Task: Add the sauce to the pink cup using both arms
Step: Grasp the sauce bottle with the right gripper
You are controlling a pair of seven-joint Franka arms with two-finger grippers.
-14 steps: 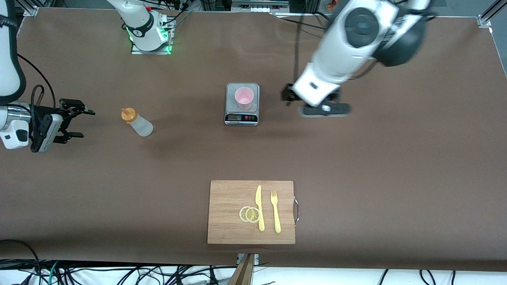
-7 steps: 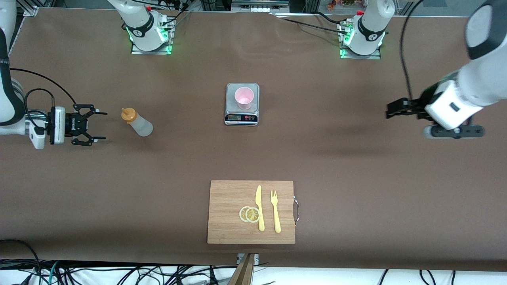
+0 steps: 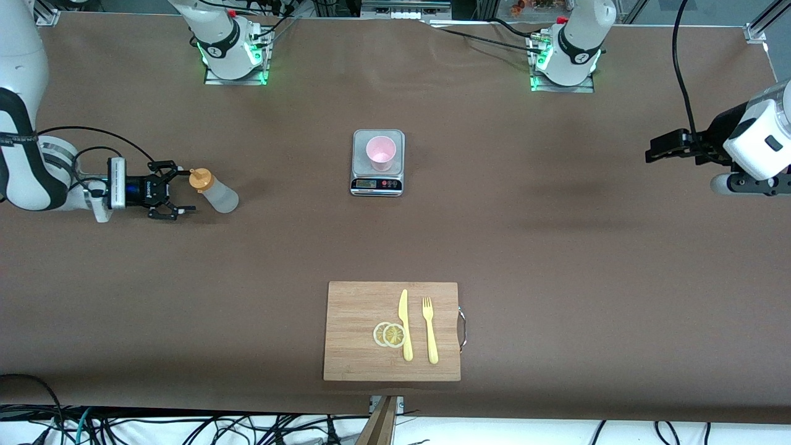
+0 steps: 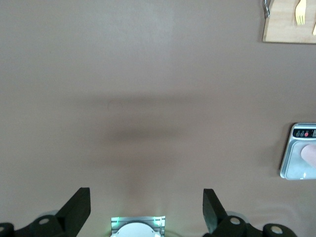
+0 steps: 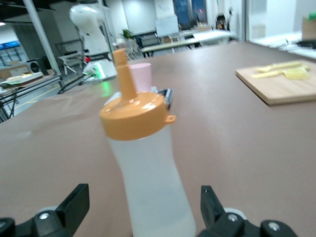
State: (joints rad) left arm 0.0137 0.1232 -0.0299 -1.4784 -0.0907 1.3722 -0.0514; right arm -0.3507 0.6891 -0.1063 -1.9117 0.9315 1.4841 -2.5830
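The sauce bottle needs to be grabbed next by its whitish body (image 3: 222, 196) with my right gripper, to add sauce to the pink cup (image 3: 380, 151).
The sauce bottle (image 3: 214, 192), whitish with an orange cap, stands on the table toward the right arm's end. My right gripper (image 3: 187, 191) is open and level with it, its fingertips just reaching the bottle without touching. In the right wrist view the bottle (image 5: 148, 173) fills the gap between the open fingers (image 5: 74, 202) of the right gripper (image 5: 144, 200). The pink cup (image 3: 380, 151) stands on a kitchen scale (image 3: 377, 183); it also shows past the cap (image 5: 140, 75). My left gripper (image 3: 654, 152) is open and empty, up over the left arm's end of the table (image 4: 146, 205).
A wooden cutting board (image 3: 355, 309) with a yellow knife (image 3: 405, 324), a yellow fork (image 3: 429, 330) and lemon slices (image 3: 389, 334) lies nearer to the front camera than the scale. The left wrist view shows the scale (image 4: 298, 153) and the board's corner (image 4: 286, 27).
My right gripper turned level and moved in to the sauce bottle. My left arm swung away from beside the scale to the left arm's end of the table.
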